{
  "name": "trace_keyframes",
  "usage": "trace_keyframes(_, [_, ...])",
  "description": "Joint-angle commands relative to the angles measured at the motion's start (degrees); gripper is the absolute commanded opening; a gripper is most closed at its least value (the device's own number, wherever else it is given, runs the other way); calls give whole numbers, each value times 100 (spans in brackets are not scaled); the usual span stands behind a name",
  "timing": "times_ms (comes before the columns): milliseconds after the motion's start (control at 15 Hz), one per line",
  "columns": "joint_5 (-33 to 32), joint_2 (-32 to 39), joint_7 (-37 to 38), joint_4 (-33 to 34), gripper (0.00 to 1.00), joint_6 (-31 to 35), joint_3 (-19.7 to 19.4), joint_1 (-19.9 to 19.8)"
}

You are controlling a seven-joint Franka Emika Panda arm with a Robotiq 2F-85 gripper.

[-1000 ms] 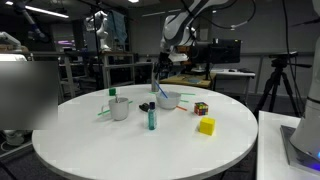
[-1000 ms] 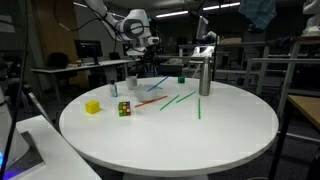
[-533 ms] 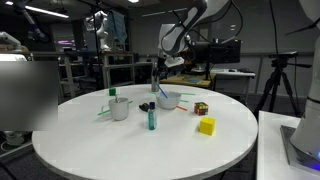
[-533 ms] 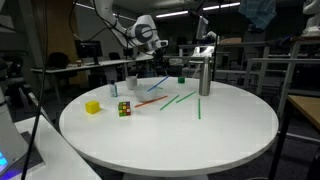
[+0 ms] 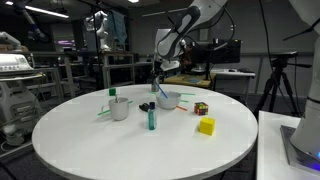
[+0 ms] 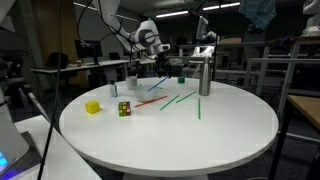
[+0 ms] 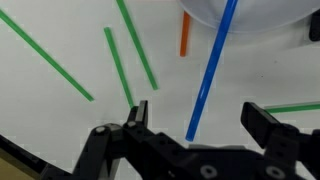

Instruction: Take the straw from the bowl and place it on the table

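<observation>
I will close my gripper on the straw now, as the blue straw's loose end (image 7: pixel 193 126) reaches from the white bowl in between both fingers.
The blue straw (image 7: pixel 210 70) leans out of the white bowl (image 7: pixel 250 12). In the wrist view its lower end lies between my open fingers. My gripper (image 7: pixel 200 120) is open, with a clear gap to the straw on each side. In an exterior view the gripper (image 5: pixel 160 68) hangs just above the bowl (image 5: pixel 168 100) on the white table (image 5: pixel 130 150), with the straw (image 5: pixel 158 90) sticking up from the bowl's edge. In an exterior view the gripper (image 6: pixel 160 64) is above the straw (image 6: pixel 152 84).
Green straws (image 7: pixel 130 45) and an orange straw (image 7: pixel 185 35) lie on the table by the bowl. A grey cup (image 5: pixel 120 108), a blue-green bottle (image 5: pixel 151 116), a colour cube (image 5: pixel 201 108) and a yellow block (image 5: pixel 206 126) stand nearby. A metal cylinder (image 6: pixel 204 75) stands further off.
The arm has come down and shifted slightly sideways, bringing the gripper closer over the bowl and the straw. Nothing on the table has moved.
</observation>
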Motion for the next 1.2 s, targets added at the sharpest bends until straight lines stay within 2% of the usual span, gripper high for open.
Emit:
trace_keyframes(0, [121,185,70,361,91,-240,54,-24])
trace_keyframes(67, [135,204,57,382,74,-265,63,-33])
trace_keyframes(733, [223,168,51,349,0,-344,74,-37])
trace_keyframes(1133, [162,-200,62,12,0,-412,39,25])
